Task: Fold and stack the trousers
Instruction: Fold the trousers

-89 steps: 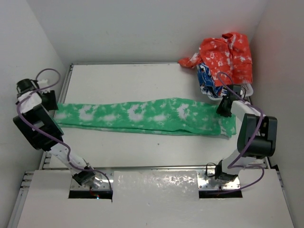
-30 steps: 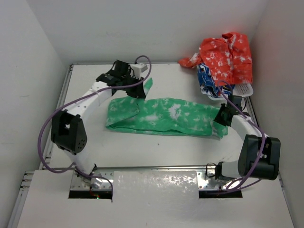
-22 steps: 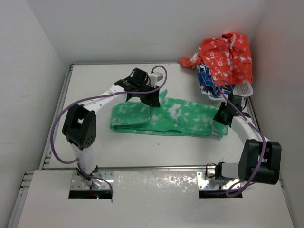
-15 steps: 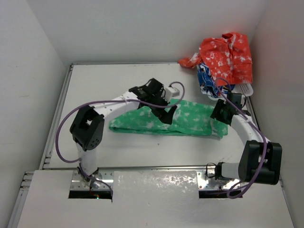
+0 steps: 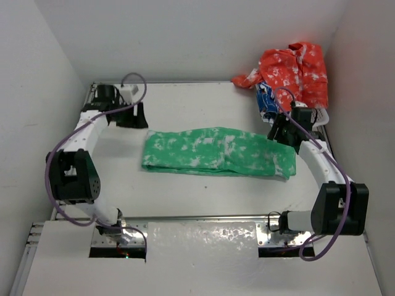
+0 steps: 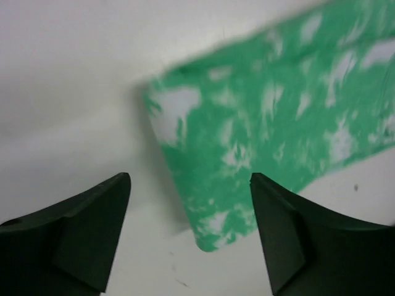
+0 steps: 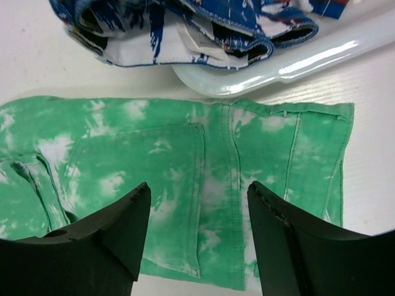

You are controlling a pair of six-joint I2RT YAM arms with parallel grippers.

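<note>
My left gripper grabs the near corner of the green trousers' end opposite the waistband next, to fold that end over the waistband.
The green trousers with white blotches [image 5: 216,151] lie flat on the table, the leg ends folded over to the middle of a shorter band. My left gripper [image 5: 131,116] is open and empty, above the table just off the band's folded left end. In the left wrist view the folded end [image 6: 247,142] lies ahead of the open gripper [image 6: 190,237]. My right gripper [image 5: 279,131] is open and empty, above the waistband end. In the right wrist view the back pocket and seams [image 7: 160,160] show between and ahead of the open gripper [image 7: 199,237].
A heap of orange-red and blue patterned clothes [image 5: 290,74] sits in a white basket [image 5: 321,116] at the far right corner. The blue garment [image 7: 185,31] and basket rim [image 7: 278,68] lie just beyond the waistband. White walls enclose the table.
My left gripper carried the leg ends rightward over the trousers, let go, and drew back left to just off the folded end. The trousers now lie with about a third of their length folded over. My right gripper shifted slightly away.
</note>
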